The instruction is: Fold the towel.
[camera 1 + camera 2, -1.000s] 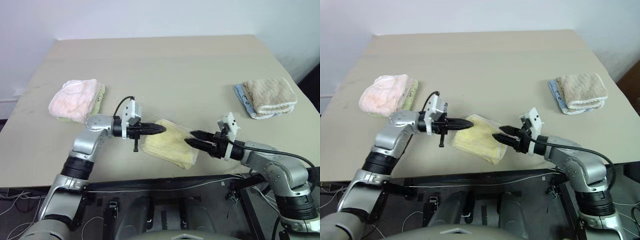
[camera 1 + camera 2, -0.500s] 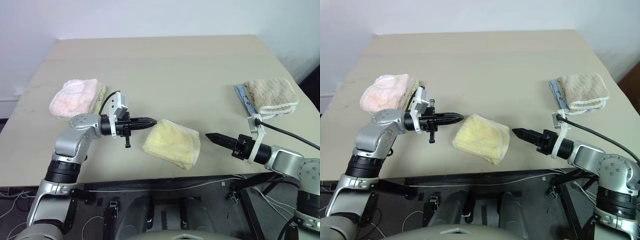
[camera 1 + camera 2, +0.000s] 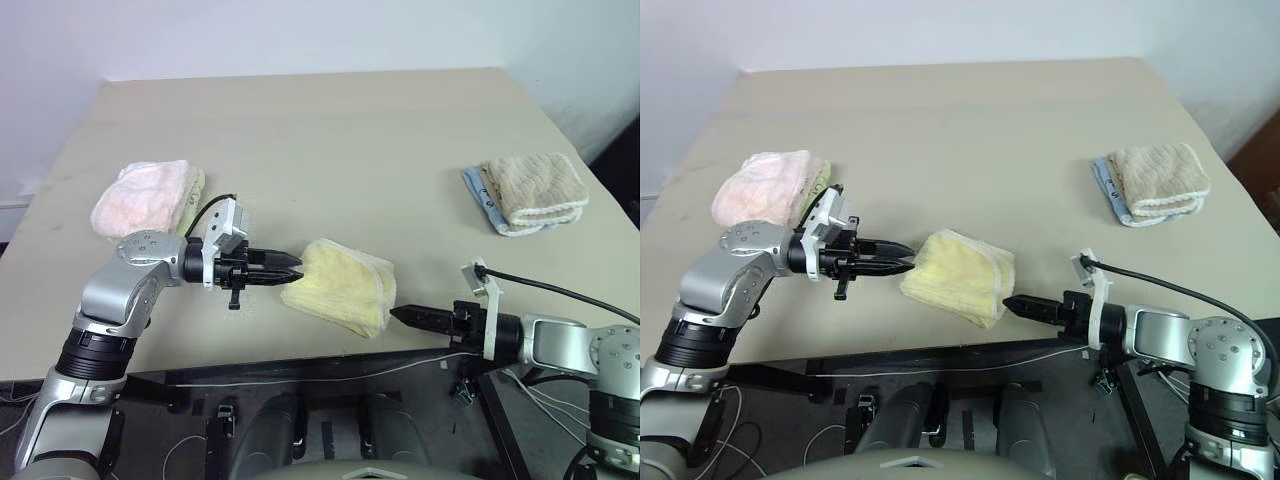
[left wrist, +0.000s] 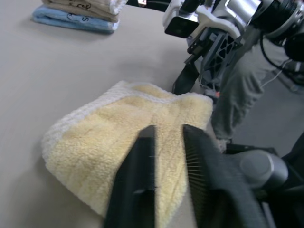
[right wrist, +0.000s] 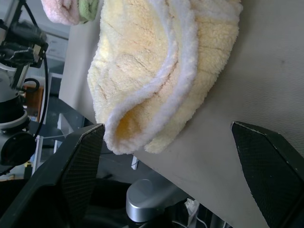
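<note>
The towel's hem curls open at its near corner while the rest lies flat, so my right gripper should grab that lighter hemmed edge [image 3: 386, 322] [image 5: 124, 137] next.
The towel [image 3: 345, 286] is pale yellow terry cloth, folded into a thick packet near the table's front edge, with its lighter hem curled open at the near right corner [image 5: 156, 90]. My left gripper [image 3: 296, 268] points level at the towel's left edge. Its fingers [image 4: 142, 156] stand slightly apart with nothing between them. My right gripper [image 3: 402, 316] lies low just off the towel's near right corner, apart from it. It is open wide, with its fingers [image 5: 83, 156] empty.
At the left, a folded pink towel [image 3: 145, 196] rests on a green cloth. A beige-brown towel [image 3: 532, 186] with white trim lies on a blue cloth at the right. The table's front edge [image 3: 300, 372] runs just under both grippers.
The left gripper drew back off the towel to its left edge and its fingers parted. The right gripper backed away from the towel toward the front edge, rolled over and opened wider.
</note>
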`<action>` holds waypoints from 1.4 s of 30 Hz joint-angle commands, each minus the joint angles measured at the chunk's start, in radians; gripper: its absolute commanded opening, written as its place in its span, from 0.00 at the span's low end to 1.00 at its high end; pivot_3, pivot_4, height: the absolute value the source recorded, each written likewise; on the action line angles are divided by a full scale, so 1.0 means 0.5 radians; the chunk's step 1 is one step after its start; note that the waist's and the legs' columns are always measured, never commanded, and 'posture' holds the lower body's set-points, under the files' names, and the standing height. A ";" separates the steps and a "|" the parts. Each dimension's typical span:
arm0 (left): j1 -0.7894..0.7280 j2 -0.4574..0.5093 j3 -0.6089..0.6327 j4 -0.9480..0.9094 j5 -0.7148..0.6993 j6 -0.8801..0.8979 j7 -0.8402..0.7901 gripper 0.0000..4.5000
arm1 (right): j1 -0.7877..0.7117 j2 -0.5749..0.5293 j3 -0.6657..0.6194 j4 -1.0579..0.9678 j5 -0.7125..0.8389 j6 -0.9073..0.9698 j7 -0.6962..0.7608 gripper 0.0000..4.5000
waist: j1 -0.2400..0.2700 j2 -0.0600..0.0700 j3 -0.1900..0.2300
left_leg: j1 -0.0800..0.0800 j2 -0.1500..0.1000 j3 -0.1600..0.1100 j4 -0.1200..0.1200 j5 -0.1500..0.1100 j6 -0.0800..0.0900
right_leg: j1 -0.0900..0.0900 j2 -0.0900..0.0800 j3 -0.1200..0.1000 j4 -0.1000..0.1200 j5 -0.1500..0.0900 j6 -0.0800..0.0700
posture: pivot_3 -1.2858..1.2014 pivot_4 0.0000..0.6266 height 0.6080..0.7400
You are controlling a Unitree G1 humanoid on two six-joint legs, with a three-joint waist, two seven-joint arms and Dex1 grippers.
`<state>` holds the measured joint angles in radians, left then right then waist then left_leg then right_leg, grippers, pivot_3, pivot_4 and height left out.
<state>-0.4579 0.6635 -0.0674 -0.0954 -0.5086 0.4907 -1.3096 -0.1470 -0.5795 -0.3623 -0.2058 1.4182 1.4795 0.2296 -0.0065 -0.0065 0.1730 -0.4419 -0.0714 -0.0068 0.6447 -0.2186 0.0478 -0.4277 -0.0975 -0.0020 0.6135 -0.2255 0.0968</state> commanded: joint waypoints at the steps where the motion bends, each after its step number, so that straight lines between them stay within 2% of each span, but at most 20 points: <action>1: -0.025 0.006 -0.010 0.005 0.012 -0.064 -0.023 0.53 | -0.072 0.079 0.059 0.046 0.090 -0.061 -0.121 1.00 | -0.015 0.000 0.000 | 0.000 0.000 0.000 0.000 0.000 0.000 | 0.000 0.000 0.000 0.000 0.000 0.000 | 0.52 0.24 1.00; 7: 0.003 0.035 -0.011 0.013 0.013 -0.066 -0.052 1.00 | -0.092 0.151 0.139 0.120 0.405 -0.170 -0.345 1.00 | -0.017 0.001 0.000 | 0.000 0.000 0.000 -0.001 0.000 0.000 | -0.001 0.000 0.000 0.000 0.000 0.000 | 0.52 0.24 1.00; 13: 0.035 0.069 -0.029 -0.016 0.044 -0.074 -0.069 1.00 | -0.085 0.155 0.329 0.147 0.588 -0.300 -0.542 1.00 | -0.013 0.001 0.001 | -0.001 0.000 0.000 -0.002 0.000 0.001 | -0.002 0.000 0.000 -0.002 0.000 0.000 | 0.52 0.24 1.00; 20: 0.095 0.078 -0.060 -0.040 0.113 -0.159 -0.028 1.00 | -0.193 0.228 0.476 0.269 0.428 -0.436 -0.674 1.00 | -0.033 0.001 0.000 | 0.000 0.001 0.000 -0.003 0.000 0.000 | -0.002 0.001 0.000 -0.001 0.000 0.000 | 0.52 0.24 1.00; 23: 0.100 0.072 -0.055 -0.026 0.134 -0.190 -0.002 1.00 | -0.201 0.190 0.442 0.261 0.497 -0.454 -0.636 0.85 | -0.022 0.001 0.000 | 0.001 0.002 0.000 -0.004 0.000 0.000 | -0.002 0.001 0.000 0.000 0.000 0.000 | 0.52 0.24 1.00; 34: 0.073 0.066 -0.041 -0.012 0.077 -0.171 -0.014 1.00 | -0.192 0.104 0.446 0.143 0.690 -0.501 -0.610 0.00 | -0.014 0.001 0.001 | -0.003 0.001 0.001 -0.005 0.000 0.001 | -0.005 0.000 0.001 -0.003 0.000 0.000 | 0.52 0.24 1.00; 37: 0.057 0.090 -0.068 0.008 0.117 -0.199 -0.041 1.00 | -0.188 0.059 0.496 0.057 0.659 -0.494 -0.578 0.00 | -0.013 0.001 0.001 | -0.003 0.001 0.001 -0.005 0.000 0.001 | -0.004 0.000 0.001 -0.003 0.000 0.000 | 0.52 0.24 1.00; 42: -0.008 0.010 0.000 0.082 0.080 -0.193 0.036 1.00 | -0.299 0.001 0.471 0.029 0.743 -0.577 -0.539 0.00 | -0.012 0.001 0.001 | -0.003 0.001 0.001 -0.005 0.000 0.001 | -0.004 0.000 0.000 -0.004 0.000 0.000 | 0.52 0.24 1.00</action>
<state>-0.4439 0.6787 -0.0997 -0.0541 -0.4486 0.4058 -1.3049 -0.2632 -0.5655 -0.1028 -0.1624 1.7428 1.2181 -0.0544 -0.0123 -0.0059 0.1735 -0.4435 -0.0709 -0.0062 0.6423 -0.2185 0.0483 -0.4298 -0.0977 -0.0018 0.6117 -0.2257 0.0968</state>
